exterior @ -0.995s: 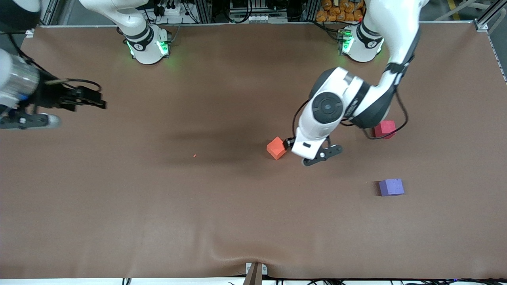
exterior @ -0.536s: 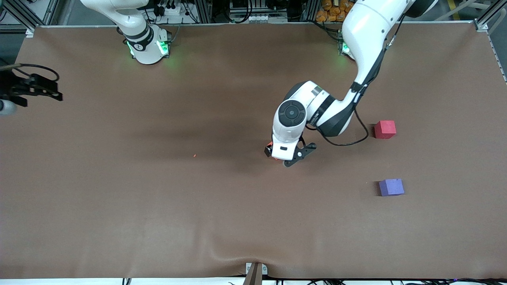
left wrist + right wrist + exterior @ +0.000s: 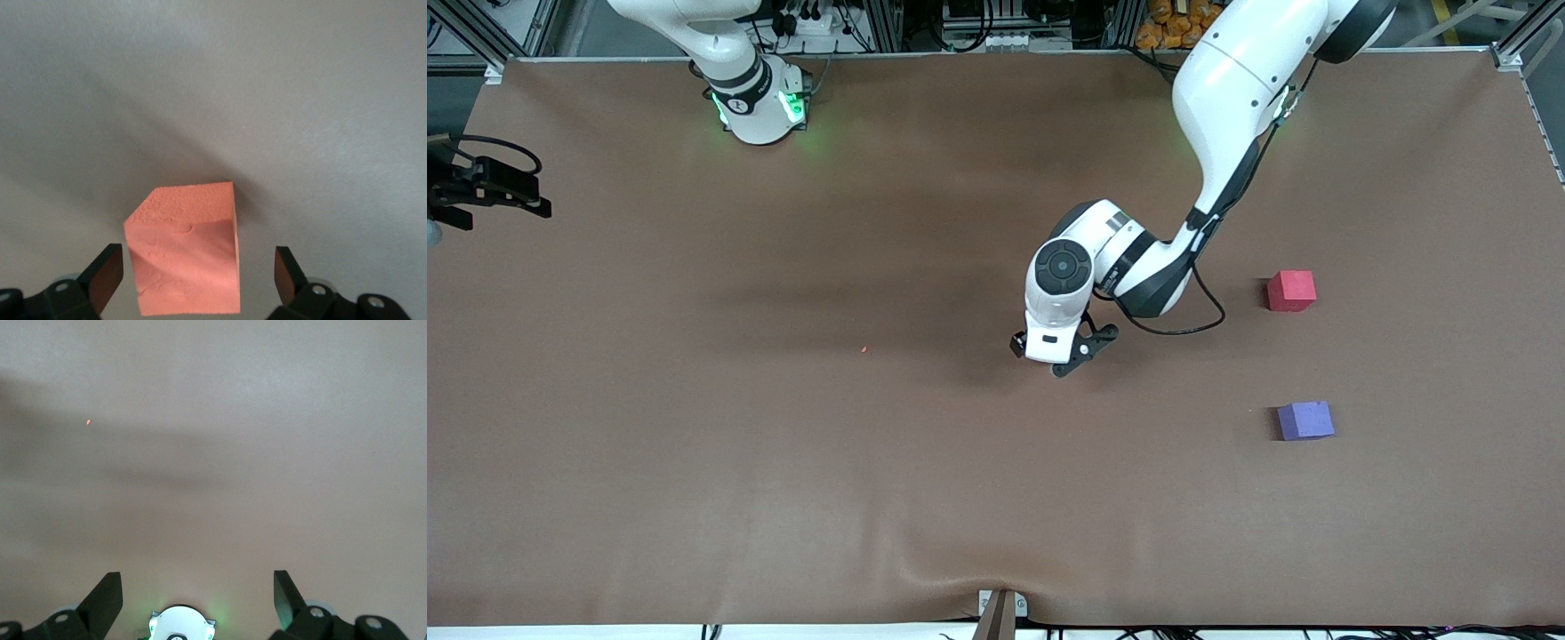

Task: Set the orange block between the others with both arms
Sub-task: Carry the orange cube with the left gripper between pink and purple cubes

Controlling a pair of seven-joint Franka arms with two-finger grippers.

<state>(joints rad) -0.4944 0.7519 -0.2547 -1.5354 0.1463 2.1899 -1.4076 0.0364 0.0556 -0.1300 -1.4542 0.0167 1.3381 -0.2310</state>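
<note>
The orange block (image 3: 187, 260) should fill the gap between the pinkish-red and purple-blue cubes, so my left gripper will next grab it by its opposite sides.
In the left wrist view the orange block (image 3: 187, 260) sits on the table between the fingers of my left gripper (image 3: 198, 268). The gripper is open, with a gap on each side of the block. From the front, the left hand (image 3: 1049, 348) hangs right over the block and hides it. The others stand toward the left arm's end: a pinkish-red cube (image 3: 1290, 290) and a purple-blue cube (image 3: 1305, 420) nearer the front camera. My right gripper (image 3: 520, 191) waits over the table's edge at the right arm's end, open (image 3: 198, 593) and holding nothing.
The brown mat (image 3: 783, 462) covers the table, with a ripple (image 3: 960, 573) at its front edge. A tiny orange speck (image 3: 863, 348) lies mid-table. The right arm's green-lit base (image 3: 181, 623) shows under the right gripper's fingers.
The left hand has moved from beside the orange block to directly over it, covering it in the front view. The right gripper has drawn back toward the table's end.
</note>
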